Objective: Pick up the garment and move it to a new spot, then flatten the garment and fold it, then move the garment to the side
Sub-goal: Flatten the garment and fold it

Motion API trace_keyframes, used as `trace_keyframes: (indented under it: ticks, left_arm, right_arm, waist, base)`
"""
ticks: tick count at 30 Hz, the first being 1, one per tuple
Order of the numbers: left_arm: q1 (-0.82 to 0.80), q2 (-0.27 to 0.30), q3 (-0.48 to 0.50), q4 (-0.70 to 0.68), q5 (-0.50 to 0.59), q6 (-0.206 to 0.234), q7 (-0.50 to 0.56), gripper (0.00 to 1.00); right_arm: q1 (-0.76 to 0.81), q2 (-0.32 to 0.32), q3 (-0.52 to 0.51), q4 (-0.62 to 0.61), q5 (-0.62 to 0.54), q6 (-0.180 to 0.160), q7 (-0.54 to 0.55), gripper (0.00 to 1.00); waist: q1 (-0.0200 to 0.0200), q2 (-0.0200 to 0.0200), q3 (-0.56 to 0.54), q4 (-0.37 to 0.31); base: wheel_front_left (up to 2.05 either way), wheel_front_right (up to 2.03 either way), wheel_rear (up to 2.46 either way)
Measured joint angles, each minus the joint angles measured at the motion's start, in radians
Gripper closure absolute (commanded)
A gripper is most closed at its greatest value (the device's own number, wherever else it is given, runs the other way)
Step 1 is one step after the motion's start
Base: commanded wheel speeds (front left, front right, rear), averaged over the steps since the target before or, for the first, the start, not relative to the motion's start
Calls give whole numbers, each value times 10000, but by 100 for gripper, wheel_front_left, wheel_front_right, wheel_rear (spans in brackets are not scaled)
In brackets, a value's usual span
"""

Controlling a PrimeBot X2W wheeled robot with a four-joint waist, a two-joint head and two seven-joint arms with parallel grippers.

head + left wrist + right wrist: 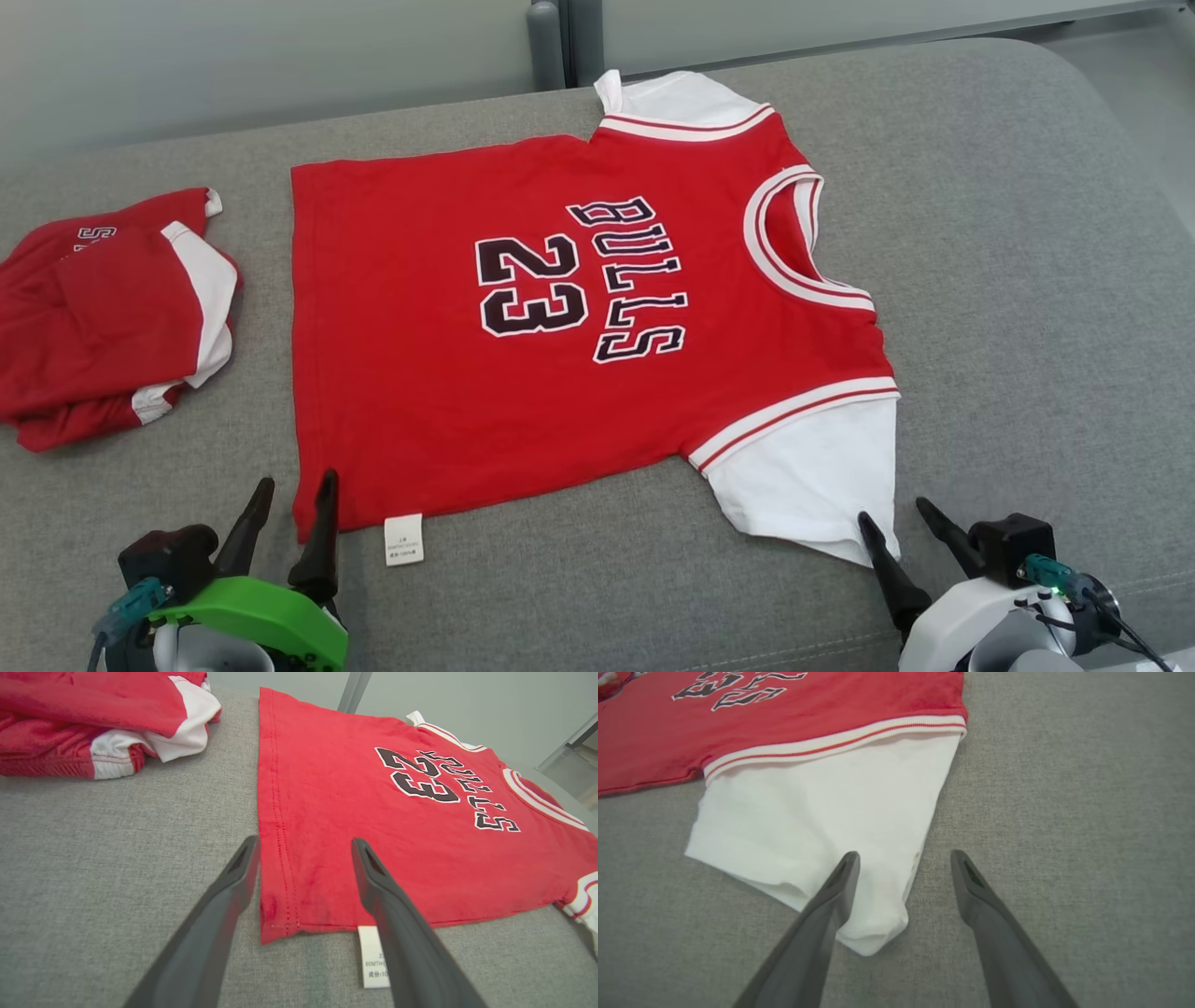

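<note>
I will grab the shirt by its white sleeve corner (873, 937) with my right gripper next. A small fold (900, 924) curls up there while the body of the shirt lies flat.
The garment (401, 373) is a red shirt with white sleeves, printed "BULLS 23", spread flat on the grey cushion, hem to the left and neck to the right. My left gripper (291, 490) is open at the near hem corner, its fingers straddling that corner (280, 905) beside the white label (371, 956). My right gripper (904, 519) is open at the tip of the near white sleeve (822, 826); its left finger (840, 882) lies over the sleeve end, the right one over bare cushion. Nothing is held.
A second red and white garment (103, 317) lies bunched at the cushion's left end, also in the left wrist view (93, 723). The grey cushion (1027, 280) has bare room at the right. A pale wall and a post (546, 37) stand behind.
</note>
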Motion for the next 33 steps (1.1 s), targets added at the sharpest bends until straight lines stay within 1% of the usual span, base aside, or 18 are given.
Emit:
trace_keyframes:
  ticks: [6, 9, 11, 13, 15, 16, 19, 20, 21, 23, 28, 30, 33]
  left_arm:
    - [-108, -25, -25, 213, 0, -8, 0, 0]
    - [-108, -27, -23, 245, 0, -81, 0, 0]
    - [-108, -33, -21, 311, 0, -81, -2, 0]
    - [-108, -33, -23, 399, 0, -82, -2, 0]
    - [-108, -33, -25, 483, 0, -82, -10, 0]
    - [-108, -33, -25, 506, 0, -82, -10, 0]
    - [-110, -33, -42, 543, 6, -82, -10, 0]
    - [-111, -33, -54, 556, 13, -82, -10, 0]
    - [-112, -33, -71, 568, 13, -84, -10, 0]
    - [-114, -35, -92, 596, 13, -90, -12, 0]
    - [-115, -69, -92, 782, -6, -94, -4, 0]
    - [-115, -173, -86, 832, -121, -165, 113, 0]
    - [-114, -366, -86, 876, -357, -176, 295, 0]
  right_arm:
    - [-2, 36, 104, 504, 50, 174, 33, 0]
    - [-4, 42, 102, 602, 52, 257, 17, 0]
    - [-12, 54, 104, 709, 58, 272, -13, 12]
    - [-58, 75, 107, 800, 94, 284, -25, 51]
    - [-128, 111, 128, 915, 151, 355, -50, 56]
    - [-133, 132, 134, 963, 169, 382, -54, 63]
    - [-135, 268, 194, 1078, 314, 495, -67, 73]
    - [-135, 301, 234, 1114, 345, 527, -67, 81]
    - [-136, 316, 270, 1145, 408, 589, -67, 86]
    - [-136, 341, 326, 1200, 493, 637, -71, 100]
    - [-153, 364, 372, 1344, 654, 702, -111, 100]
    - [-186, 360, 382, 1394, 702, 769, -111, 100]
    - [-240, 357, 391, 1461, 759, 784, -111, 100]
  waist:
    - [0, 0, 12, 36]
    - [0, -1, -5, 47]
    - [0, 0, -24, 49]
    - [0, 0, -39, 43]
    - [0, 0, -57, 32]
    - [0, 0, -66, 26]
    - [0, 0, -89, 18]
    - [0, 0, -97, 19]
    - [0, 0, -105, 20]
    - [0, 0, -121, 25]
    - [0, 0, -163, 31]
    - [0, 0, -181, 24]
    - [0, 0, -207, 2]
  base:
    - [0, 0, 0]
    - [0, 0, 0]
    - [0, 0, 0]
    - [0, 0, 0]
    - [0, 0, 0]
    - [0, 0, 0]
    - [0, 0, 0]
    - [0, 0, 0]
    - [0, 0, 0]
    - [0, 0, 0]
    - [0, 0, 0]
    - [0, 0, 0]
    - [0, 0, 0]
